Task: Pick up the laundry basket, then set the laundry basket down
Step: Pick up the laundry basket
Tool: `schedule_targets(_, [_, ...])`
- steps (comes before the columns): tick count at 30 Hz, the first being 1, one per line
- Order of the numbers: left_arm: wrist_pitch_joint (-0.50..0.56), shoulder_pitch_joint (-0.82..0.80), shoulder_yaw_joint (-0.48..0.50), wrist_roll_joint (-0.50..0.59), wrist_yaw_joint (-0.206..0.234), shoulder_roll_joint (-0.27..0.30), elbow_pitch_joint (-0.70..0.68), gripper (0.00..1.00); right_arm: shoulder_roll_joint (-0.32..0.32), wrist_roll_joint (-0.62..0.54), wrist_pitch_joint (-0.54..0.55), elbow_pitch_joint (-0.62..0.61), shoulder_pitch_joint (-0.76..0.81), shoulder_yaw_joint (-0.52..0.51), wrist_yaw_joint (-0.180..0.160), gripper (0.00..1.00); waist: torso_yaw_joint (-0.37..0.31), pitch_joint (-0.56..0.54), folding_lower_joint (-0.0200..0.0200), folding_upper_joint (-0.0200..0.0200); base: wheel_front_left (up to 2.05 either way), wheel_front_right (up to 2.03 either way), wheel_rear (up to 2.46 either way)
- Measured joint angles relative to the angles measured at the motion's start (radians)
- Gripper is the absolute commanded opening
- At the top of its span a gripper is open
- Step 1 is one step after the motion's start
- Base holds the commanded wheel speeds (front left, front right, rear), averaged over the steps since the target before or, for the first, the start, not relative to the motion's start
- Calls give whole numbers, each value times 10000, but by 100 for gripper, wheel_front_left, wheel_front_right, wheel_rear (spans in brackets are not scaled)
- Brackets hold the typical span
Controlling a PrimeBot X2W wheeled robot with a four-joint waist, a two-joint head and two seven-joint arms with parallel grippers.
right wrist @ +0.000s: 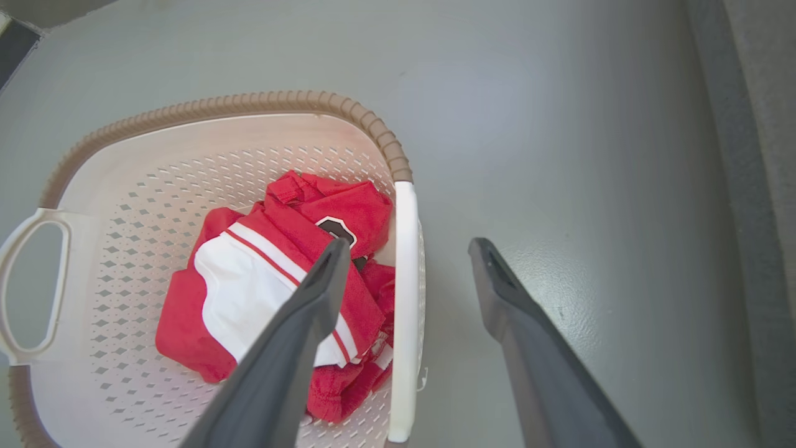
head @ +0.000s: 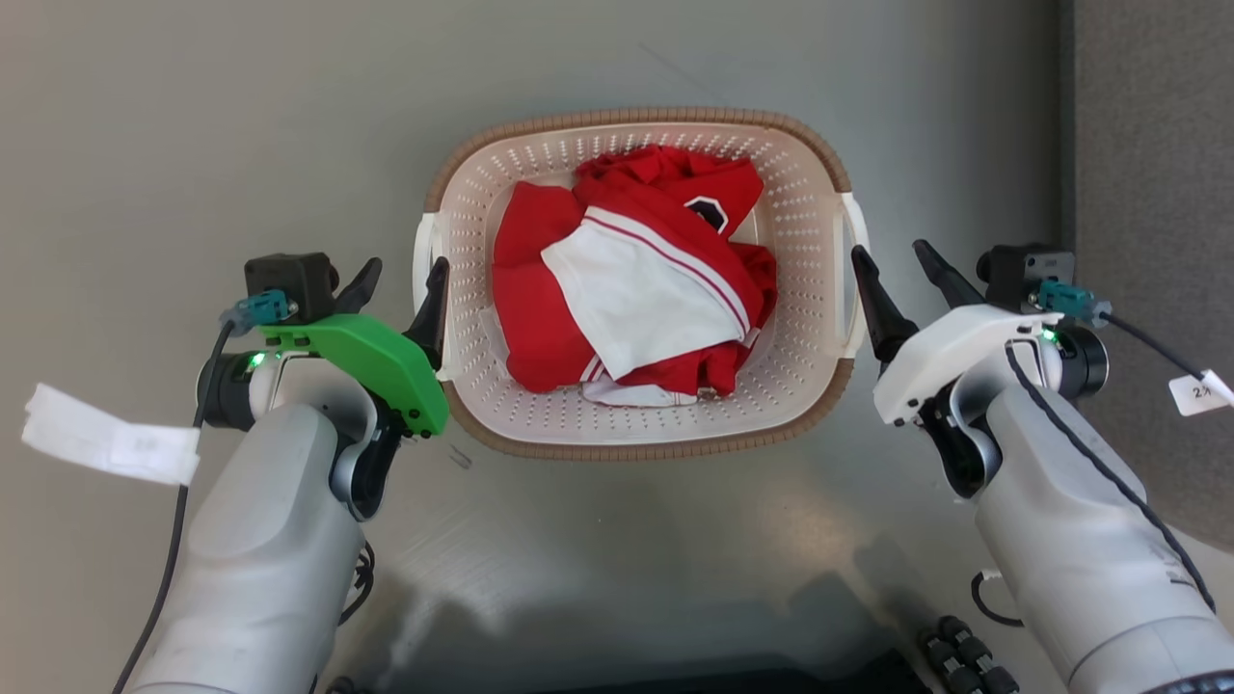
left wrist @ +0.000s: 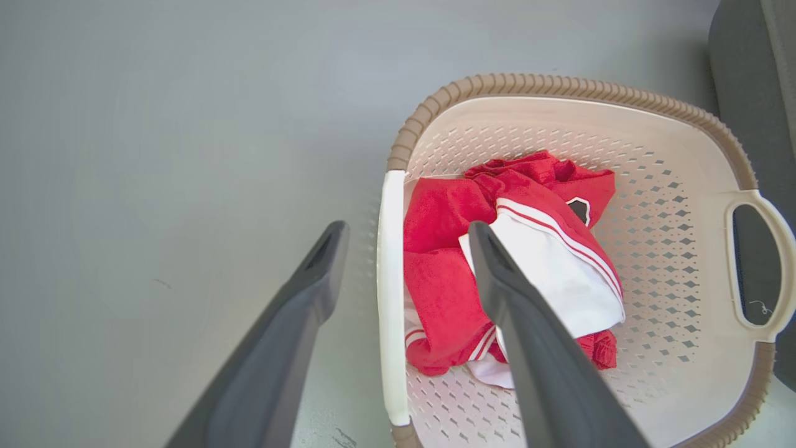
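The laundry basket's body (head: 636, 416) is far wider than my open fingers. My right gripper should grab the slim white handle bar (head: 857, 229) next.
The laundry basket (head: 636, 118), cream with perforated walls and a brown rim, stands on the grey floor with a red and white garment (head: 627, 280) inside. My left gripper (head: 405, 275) is open and above the white left handle (left wrist: 392, 292), both fingers still higher than the basket. My right gripper (head: 889, 253) is also open and hovers above the white right handle (right wrist: 404, 298), not yet around it. In both wrist views the handle bar runs below the opening between the fingers, with a gap on each side. The far handle loop (left wrist: 758, 267) shows across the basket (left wrist: 559, 84).
A darker grey surface (head: 1157, 145) borders the floor on the right, close to my right arm. White paper tags (head: 106, 439) (head: 1200, 390) hang from the cables at my left wrist and right wrist. Open grey floor (head: 193, 116) lies left of and beyond the basket.
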Motion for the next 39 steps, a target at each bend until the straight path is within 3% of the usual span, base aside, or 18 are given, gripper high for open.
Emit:
schedule_targets(29, [646,-1664,-1785,-1440,-2,-33,1386,98,63,447,159,2119,-2150,558,86,100,322,1656,0,0,0,0,0])
schedule_targets(30, [644,-1671,-1804,-1492,-2,-33,1402,89,63,447,159,2176,-2179,593,88,94,332,1660,0,0,0,0,0])
schedule_targets(31, [635,-1676,-1829,-1524,-2,-33,1419,80,63,449,159,2226,-2225,623,88,71,341,1662,0,0,0,0,0])
schedule_targets(32, [629,-1694,-1893,-1664,-2,-33,1461,44,63,508,157,2305,-2313,648,88,33,353,1659,0,0,0,0,0])
schedule_targets(33, [617,-1718,-1939,-1732,-2,-33,1490,29,63,543,153,2353,-2351,640,88,14,357,1655,0,0,0,0,0])
schedule_targets(34, [616,-1752,-1987,-1766,-2,-33,1521,0,63,585,127,2399,-2373,625,88,0,360,1649,-1,0,0,0,0])
schedule_targets(39, [485,-1895,-2222,-1923,-25,-79,1641,0,86,926,109,2495,-2411,769,86,0,369,1573,0,0,0,0,0])
